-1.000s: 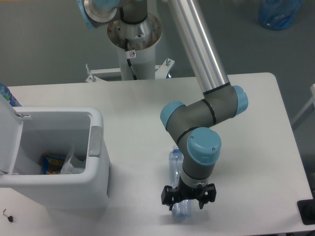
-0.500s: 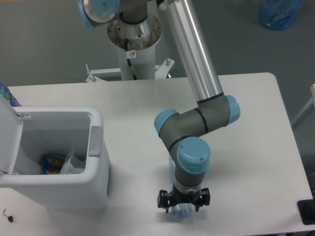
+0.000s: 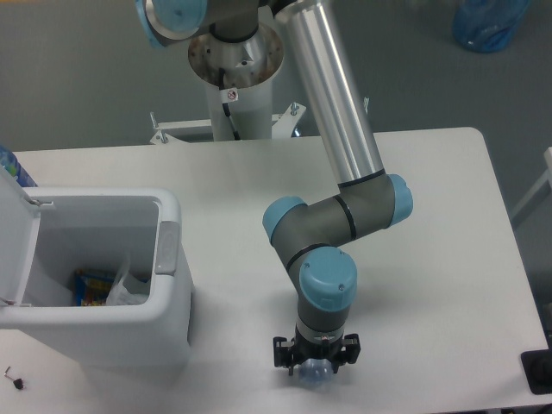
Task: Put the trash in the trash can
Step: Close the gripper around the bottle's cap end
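I should drop the clear water bottle into the white trash can, so my gripper should next grab it by its cap end (image 3: 316, 373).
The trash can (image 3: 172, 293) is a white boxy bin at the table's left, with a grey tab (image 3: 166, 247) on its rim and its lid (image 3: 17, 237) swung open. Inside lie a crumpled clear wrapper (image 3: 125, 289) and a colourful packet (image 3: 86, 285). Only the rounded end of the clear water bottle (image 3: 312, 373) shows near the table's front edge; the wrist hides the rest. My gripper (image 3: 316, 355) points straight down over this end. Its black fingers (image 3: 280, 351) stand apart on either side of the bottle, so it is open.
The arm's grey pedestal (image 3: 235, 60) stands behind the table. A blue bag (image 3: 492, 21) lies on the floor at the back right. A blue item (image 3: 13, 168) shows at the left edge, and a black object (image 3: 538, 371) sits at the front right corner.
The wrist and gripper have come down over the bottle, so less of the bottle shows now. The bin is unchanged.
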You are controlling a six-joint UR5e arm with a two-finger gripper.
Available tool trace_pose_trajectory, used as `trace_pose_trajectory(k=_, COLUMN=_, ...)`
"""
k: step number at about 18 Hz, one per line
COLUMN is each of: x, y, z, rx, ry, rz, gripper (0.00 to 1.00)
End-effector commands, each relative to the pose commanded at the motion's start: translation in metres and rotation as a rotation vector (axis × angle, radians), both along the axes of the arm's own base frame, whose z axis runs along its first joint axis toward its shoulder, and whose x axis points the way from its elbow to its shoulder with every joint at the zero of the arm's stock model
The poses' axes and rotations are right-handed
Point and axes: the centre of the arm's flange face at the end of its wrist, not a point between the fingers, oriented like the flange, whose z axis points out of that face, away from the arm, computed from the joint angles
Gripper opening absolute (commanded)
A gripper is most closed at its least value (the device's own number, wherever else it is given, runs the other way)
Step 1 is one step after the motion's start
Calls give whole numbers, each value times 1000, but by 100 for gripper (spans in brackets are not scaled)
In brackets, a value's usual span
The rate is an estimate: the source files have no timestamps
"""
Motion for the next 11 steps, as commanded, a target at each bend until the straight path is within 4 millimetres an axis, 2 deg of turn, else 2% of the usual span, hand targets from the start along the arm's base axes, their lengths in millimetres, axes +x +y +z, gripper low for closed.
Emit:
trace_pose_trajectory(k=4, x=1, y=-1, z=2, rx=1, ry=1, rz=-1, gripper=70)
trace_pose_trajectory(k=6, x=0, y=0, z=4, rx=3, ry=4, rz=-3, gripper=61)
trace_pose_trajectory(k=11, x=3, y=-2, z=10, rx=6, ry=6, rz=-8, gripper=59)
